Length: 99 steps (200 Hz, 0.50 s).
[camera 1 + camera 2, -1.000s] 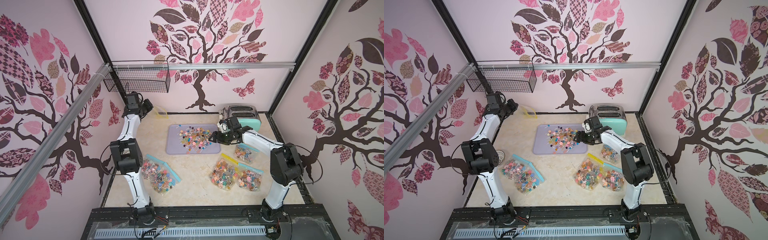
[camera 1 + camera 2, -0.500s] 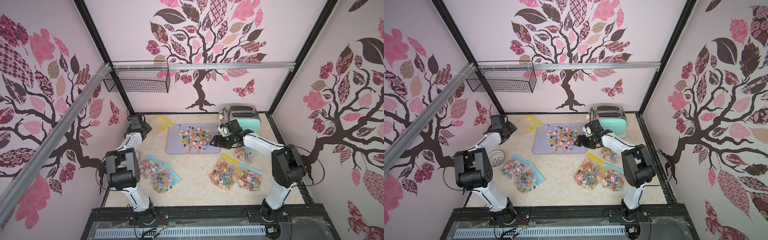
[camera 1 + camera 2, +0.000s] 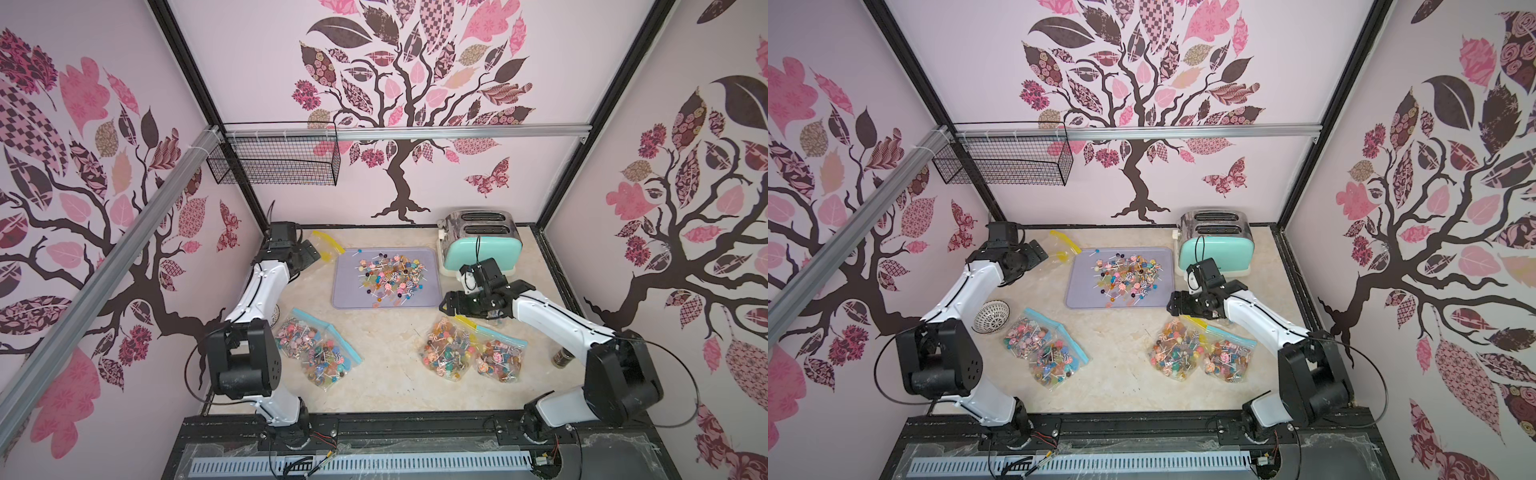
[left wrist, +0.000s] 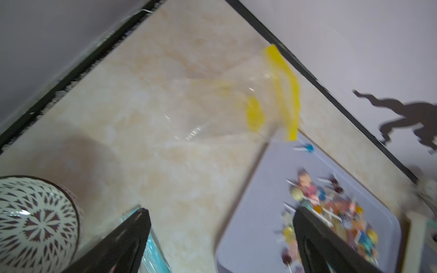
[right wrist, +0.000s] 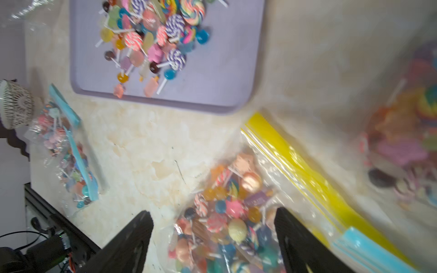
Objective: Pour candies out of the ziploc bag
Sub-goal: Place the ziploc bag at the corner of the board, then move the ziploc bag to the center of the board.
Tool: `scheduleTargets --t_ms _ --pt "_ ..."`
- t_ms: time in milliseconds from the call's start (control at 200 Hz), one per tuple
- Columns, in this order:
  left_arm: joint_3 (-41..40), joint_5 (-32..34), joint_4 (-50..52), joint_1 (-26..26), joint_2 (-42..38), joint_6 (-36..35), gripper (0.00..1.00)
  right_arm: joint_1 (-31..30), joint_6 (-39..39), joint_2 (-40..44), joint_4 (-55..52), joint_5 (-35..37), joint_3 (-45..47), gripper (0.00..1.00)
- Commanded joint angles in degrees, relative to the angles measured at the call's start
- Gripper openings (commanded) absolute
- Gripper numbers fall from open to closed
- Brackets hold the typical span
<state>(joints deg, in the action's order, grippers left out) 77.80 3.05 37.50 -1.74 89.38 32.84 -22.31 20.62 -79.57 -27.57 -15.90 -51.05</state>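
Note:
My left gripper is to reach the full yellow-zip bag (image 3: pixel 449 353) and take it by its closed end, opposite the zip, so the zip stays free for pouring.
The emptied ziploc bag (image 3: pixel 326 245) (image 4: pixel 224 106), clear with a yellow zip, lies flat at the back left beside the purple tray (image 3: pixel 428 299). My left gripper (image 3: pixel 305 255) (image 4: pixel 221 219) stands open just short of it, holding nothing. The poured candies (image 3: pixel 388 276) (image 5: pixel 151 35) lie heaped on the tray. My right gripper (image 3: pixel 451 303) (image 5: pixel 212 219) is open and hovers over a full yellow-zip bag (image 3: pixel 449 353) (image 5: pixel 227 212) of candies at the front right, with nothing between its fingers.
Two full blue-zip bags (image 3: pixel 311 349) lie front left, and another (image 3: pixel 498 359) is beside the yellow-zip one. A mint toaster (image 3: pixel 482 245) stands back right, a patterned bowl (image 3: pixel 991 316) under the left arm, a small jar (image 3: pixel 561 358) far right, a wire basket (image 3: pixel 274 160) on the wall.
My left arm came down from high at the back left, opened, and let go of the empty bag, which now rests on the table. The right gripper drew back from the tray towards the full bags.

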Motion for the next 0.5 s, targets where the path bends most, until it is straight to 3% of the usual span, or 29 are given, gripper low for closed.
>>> scheduleTargets --t_ms 0,120,185,280,490 --pt "-1.02 -7.0 11.32 -12.11 -7.06 -1.83 0.98 -0.01 0.56 6.18 -4.83 4.46 5.33 0.84" --pt "-5.36 -8.93 16.02 -27.96 -12.08 0.64 0.95 -1.86 2.32 11.7 -6.61 3.04 9.59 0.8" --pt "-10.43 -13.06 13.9 -34.21 -13.99 4.5 0.87 -7.05 4.89 13.84 -7.41 6.21 9.54 0.8" --pt "-19.1 -19.64 6.99 -41.0 -15.2 10.8 0.8 -9.69 7.92 14.18 -7.99 3.22 9.46 0.75" --pt "-27.08 -20.88 -5.71 -50.76 -11.81 18.99 0.86 -10.38 13.67 16.15 -2.46 0.31 16.81 0.71"
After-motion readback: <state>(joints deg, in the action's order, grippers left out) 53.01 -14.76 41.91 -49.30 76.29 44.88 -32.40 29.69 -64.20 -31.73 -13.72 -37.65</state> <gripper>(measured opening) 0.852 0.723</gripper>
